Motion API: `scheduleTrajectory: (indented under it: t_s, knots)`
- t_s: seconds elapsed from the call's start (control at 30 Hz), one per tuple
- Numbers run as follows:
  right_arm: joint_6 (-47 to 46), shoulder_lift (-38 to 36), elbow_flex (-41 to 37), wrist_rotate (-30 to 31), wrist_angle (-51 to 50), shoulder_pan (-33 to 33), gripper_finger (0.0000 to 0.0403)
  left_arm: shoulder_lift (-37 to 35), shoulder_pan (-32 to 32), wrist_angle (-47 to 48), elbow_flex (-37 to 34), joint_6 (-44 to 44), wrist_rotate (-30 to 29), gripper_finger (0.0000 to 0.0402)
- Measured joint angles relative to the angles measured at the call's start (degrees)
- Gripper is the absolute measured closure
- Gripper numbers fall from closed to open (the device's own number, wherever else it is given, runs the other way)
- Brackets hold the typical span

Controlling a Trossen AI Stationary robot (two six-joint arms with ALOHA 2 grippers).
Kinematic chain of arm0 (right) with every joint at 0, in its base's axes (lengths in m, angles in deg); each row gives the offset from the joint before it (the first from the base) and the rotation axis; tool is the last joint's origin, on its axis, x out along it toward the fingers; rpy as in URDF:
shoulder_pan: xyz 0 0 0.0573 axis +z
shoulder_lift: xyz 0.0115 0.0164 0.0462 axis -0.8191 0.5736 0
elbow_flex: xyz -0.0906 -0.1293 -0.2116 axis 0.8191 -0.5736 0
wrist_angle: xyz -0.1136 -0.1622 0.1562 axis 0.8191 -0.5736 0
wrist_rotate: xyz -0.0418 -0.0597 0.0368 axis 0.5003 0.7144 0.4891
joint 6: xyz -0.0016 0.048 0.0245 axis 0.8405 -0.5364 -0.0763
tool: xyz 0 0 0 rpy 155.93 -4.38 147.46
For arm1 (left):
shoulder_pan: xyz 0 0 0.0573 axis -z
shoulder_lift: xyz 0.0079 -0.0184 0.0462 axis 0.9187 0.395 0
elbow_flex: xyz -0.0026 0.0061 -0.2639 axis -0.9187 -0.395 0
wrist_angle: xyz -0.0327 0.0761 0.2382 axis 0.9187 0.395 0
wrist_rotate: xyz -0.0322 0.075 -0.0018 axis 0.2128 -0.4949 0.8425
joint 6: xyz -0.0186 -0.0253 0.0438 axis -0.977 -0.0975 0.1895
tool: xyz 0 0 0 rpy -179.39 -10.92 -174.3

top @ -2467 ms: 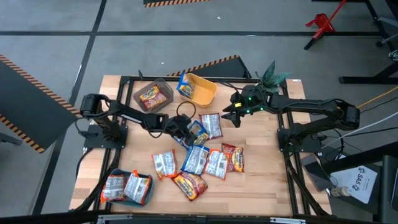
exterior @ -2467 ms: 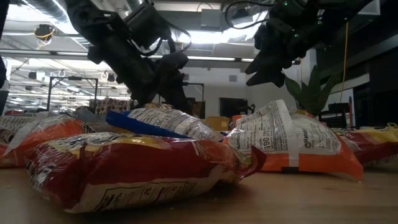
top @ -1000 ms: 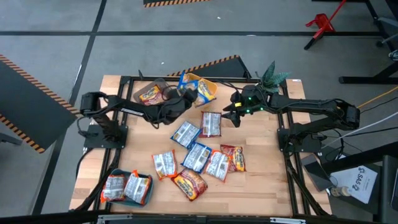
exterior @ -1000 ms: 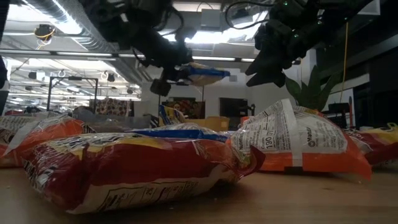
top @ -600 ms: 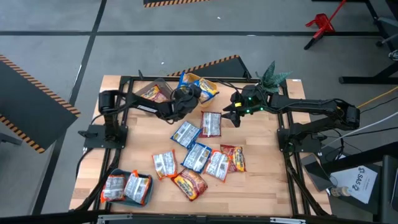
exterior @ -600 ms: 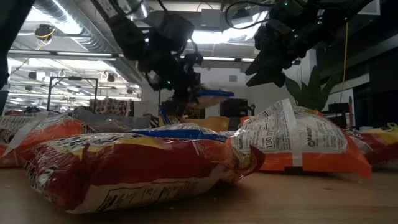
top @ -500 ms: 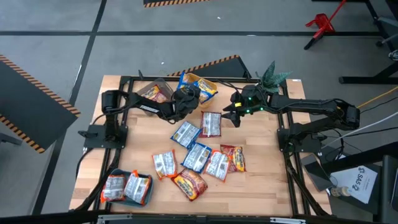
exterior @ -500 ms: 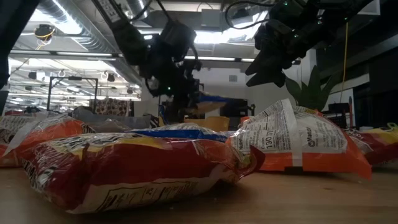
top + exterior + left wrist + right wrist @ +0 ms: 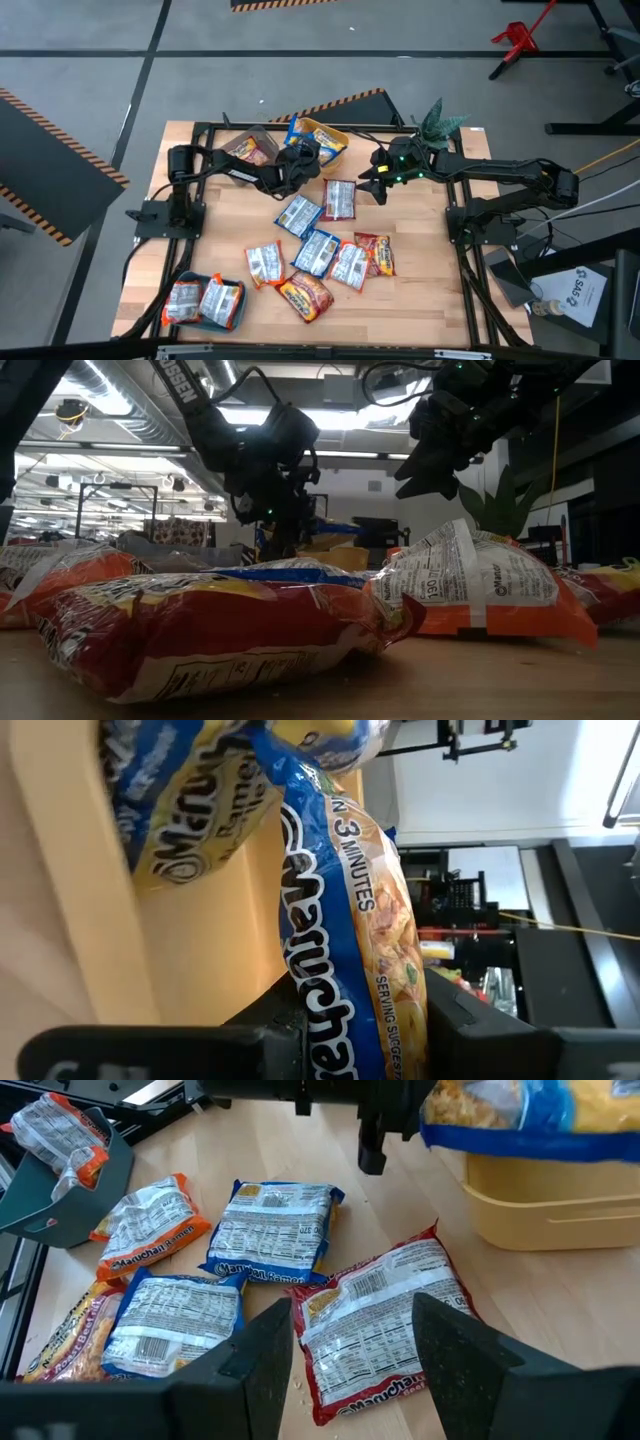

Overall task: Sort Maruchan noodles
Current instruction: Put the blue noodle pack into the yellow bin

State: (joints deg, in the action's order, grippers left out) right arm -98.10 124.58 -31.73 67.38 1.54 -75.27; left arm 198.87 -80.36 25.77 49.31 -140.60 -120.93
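Observation:
I should open my left gripper now to release the packet, because the blue-yellow packet (image 9: pixel 340 920) is hanging inside the yellow bin in the left wrist view.
Several Maruchan noodle packets (image 9: pixel 322 245) lie flat mid-table. My left gripper (image 9: pixel 306 153) reaches to the far centre, shut on a blue-yellow packet (image 9: pixel 345 910) over the yellow bin (image 9: pixel 560 1200). Another blue-yellow packet (image 9: pixel 180 810) lies inside that bin. My right gripper (image 9: pixel 376 186) hovers open above the table, right of the bin. Nothing is between its fingers (image 9: pixel 265 1355), and a red packet (image 9: pixel 385 1325) lies beneath it. My left gripper pinches the blue-yellow packet by one short end (image 9: pixel 328 1012) between its two fingers. The fingers come nearly level from the table's left side. The packet sticks out past them over the yellow bin (image 9: pixel 60 920), turned on edge. Whether its free end (image 9: pixel 520 1120) touches the rim I cannot tell.
A grey bin (image 9: pixel 243 150) with a red packet stands just left of the yellow bin. A teal bin (image 9: pixel 205 302) at the near left corner holds silver-white packets. A small plant (image 9: pixel 437 125) stands at the far right. Black frame rails edge the table.
My left gripper has gone down toward the yellow bin with the blue-yellow packet, rolling its wrist, so the packet has sunk from well above the bin to about rim height. The gripper stays shut on it.

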Motion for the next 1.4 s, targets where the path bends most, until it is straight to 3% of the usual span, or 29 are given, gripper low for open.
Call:
scheduleTrajectory:
  t_s: [0.27, 0.43, 1.23, 1.4]
  knots:
    - [0.15, 0.02, 0.00, 0.00, 0.04, 0.00, 0.0212, 0.00, -1.01, -0.06, 0.00, 1.22, 0.14, 0.0304]
    - [0.22, 0.04, 0.00, 0.00, 0.04, 0.00, 0.0212, 0.00, -1.16, -0.16, 0.00, 1.42, 3.54, 0.0289]
    - [0.42, 0.04, 0.00, -1.11, 0.07, 0.02, 0.0212, -0.07, -3.19, -2.08, 0.00, 4.90, 2.67, 0.0217]
    - [0.42, 0.04, 0.00, -1.11, 0.07, 0.02, 0.0212, -0.07, -3.95, -2.01, 0.00, 7.87, 6.56, 0.0215]
